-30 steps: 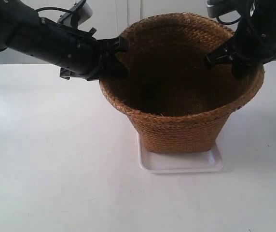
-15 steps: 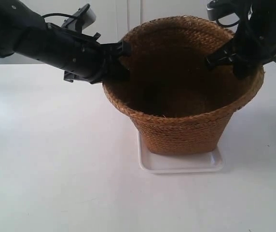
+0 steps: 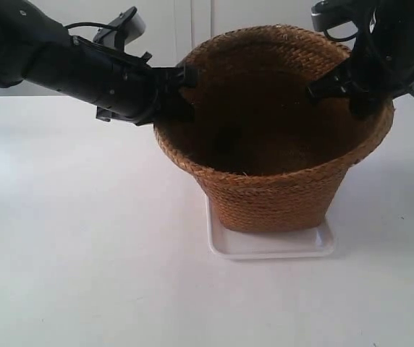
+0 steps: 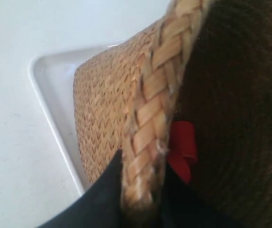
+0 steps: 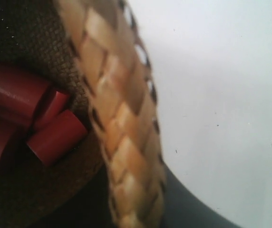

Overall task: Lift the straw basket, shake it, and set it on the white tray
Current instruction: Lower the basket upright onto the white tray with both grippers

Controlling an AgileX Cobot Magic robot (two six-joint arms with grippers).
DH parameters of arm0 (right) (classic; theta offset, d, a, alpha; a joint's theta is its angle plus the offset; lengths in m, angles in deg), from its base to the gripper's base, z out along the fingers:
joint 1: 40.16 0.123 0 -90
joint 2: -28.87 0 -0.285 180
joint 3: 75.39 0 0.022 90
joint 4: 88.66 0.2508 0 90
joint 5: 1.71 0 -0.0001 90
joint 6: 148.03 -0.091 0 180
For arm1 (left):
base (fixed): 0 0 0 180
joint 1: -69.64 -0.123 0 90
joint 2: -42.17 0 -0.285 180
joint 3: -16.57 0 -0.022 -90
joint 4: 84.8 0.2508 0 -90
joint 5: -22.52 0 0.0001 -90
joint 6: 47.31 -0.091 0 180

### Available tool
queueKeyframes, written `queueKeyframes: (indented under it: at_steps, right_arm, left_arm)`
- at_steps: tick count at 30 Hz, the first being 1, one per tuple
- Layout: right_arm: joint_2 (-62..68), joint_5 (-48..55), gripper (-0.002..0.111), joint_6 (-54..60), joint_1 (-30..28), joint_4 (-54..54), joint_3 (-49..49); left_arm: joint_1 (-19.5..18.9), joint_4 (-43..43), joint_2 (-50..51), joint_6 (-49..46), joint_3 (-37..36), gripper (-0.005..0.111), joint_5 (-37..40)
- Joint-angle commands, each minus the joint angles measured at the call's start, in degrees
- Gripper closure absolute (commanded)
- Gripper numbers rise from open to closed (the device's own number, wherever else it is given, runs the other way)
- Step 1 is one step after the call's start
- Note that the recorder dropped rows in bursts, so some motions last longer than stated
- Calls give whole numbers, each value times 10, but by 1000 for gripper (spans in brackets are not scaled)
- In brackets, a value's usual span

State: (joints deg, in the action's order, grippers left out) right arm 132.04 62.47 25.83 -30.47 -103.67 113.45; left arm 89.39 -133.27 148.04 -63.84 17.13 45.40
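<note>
My left gripper should open now; the basket would stand inside the white tray's rim.
The straw basket (image 3: 272, 195) stands upright with its base on the white tray (image 3: 272, 247) at the middle of the table. The gripper (image 3: 178, 90) of the arm at the exterior view's left pinches the basket's rim on that side. The other gripper (image 3: 334, 90) pinches the opposite side of the rim. In the left wrist view my left gripper (image 4: 143, 164) is shut on the braided rim (image 4: 157, 95), with the tray's corner (image 4: 43, 76) below. In the right wrist view my right gripper (image 5: 133, 194) is shut on the rim (image 5: 110, 95), one finger inside and one outside.
Red cylinder-shaped pieces (image 5: 55, 135) lie on the basket's dark bottom; a red piece (image 4: 181, 142) also shows in the left wrist view. The white table (image 3: 69, 238) spreads around the tray. A white wall or cabinet (image 3: 192, 22) stands behind.
The basket has sunk slightly and settled toward the tray, held by both grippers throughout. The arm at the exterior view's left shifted a little to the right.
</note>
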Motion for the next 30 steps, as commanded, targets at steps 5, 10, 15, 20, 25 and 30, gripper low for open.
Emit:
queueKeyframes:
  at_steps: [5, 10, 15, 20, 25, 30]
  right_arm:
    - [8, 10, 88, 7, -7, -37, -2]
    - [8, 10, 66, -3, -7, -37, -2]
    - [8, -5, 48, -3, -7, -40, -2]
    - [8, -24, 41, -3, -7, -40, -2]
    - [6, -36, 41, -3, -7, -40, -1]
    - [2, -41, 41, -4, -7, -40, 0]
  left_arm:
    - [-2, -3, -7, -32, 6, 85, 0]
    - [-2, -3, -7, -32, 6, 54, -2]
    - [-2, -3, -7, -32, 6, 38, -2]
    - [-2, -3, -8, -32, 6, 35, -5]
    - [-3, -3, -12, -32, 8, 35, -4]
    - [-3, -1, -22, -32, 24, 35, -4]
